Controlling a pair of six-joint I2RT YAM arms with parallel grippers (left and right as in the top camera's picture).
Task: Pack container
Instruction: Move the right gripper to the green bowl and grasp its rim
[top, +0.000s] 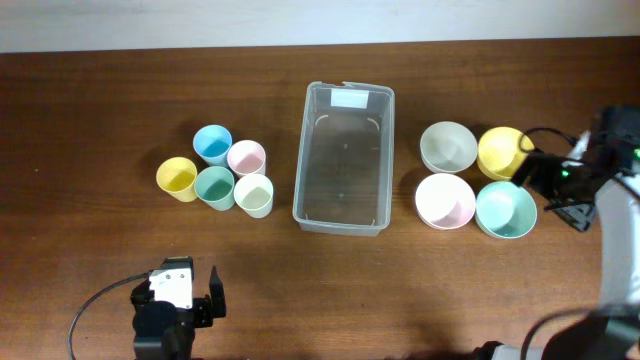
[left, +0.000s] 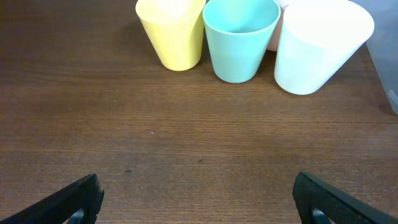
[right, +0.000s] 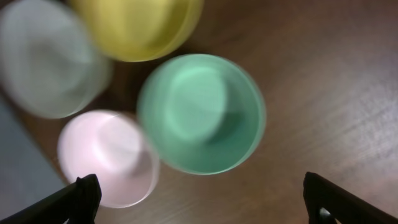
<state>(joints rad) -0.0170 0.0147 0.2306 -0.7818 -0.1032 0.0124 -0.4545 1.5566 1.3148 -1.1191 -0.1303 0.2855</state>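
The clear plastic container (top: 343, 157) needs packing, so next I should grab the teal bowl by its thin rim (top: 535, 211) with my right gripper.
The clear plastic container (top: 343, 157) stands empty at the table's middle, its white label at the far end. Left of it stand several pastel cups: blue (top: 212, 144), pink (top: 246, 157), yellow (top: 177, 178), teal (top: 214, 186) and white (top: 254, 195). Right of it sit grey (top: 447, 146), yellow (top: 501, 152), pink (top: 445, 200) and teal (top: 505, 209) bowls. My left gripper (top: 200, 300) is open and empty, in front of the cups (left: 241, 37). My right gripper (top: 545, 178) is open and empty, hovering above the teal bowl (right: 200, 112).
The left arm's black cable (top: 95, 305) loops on the table near the front edge. The right arm's body (top: 620, 220) stands at the right edge. Bare wood (top: 400, 290) lies in front of the container.
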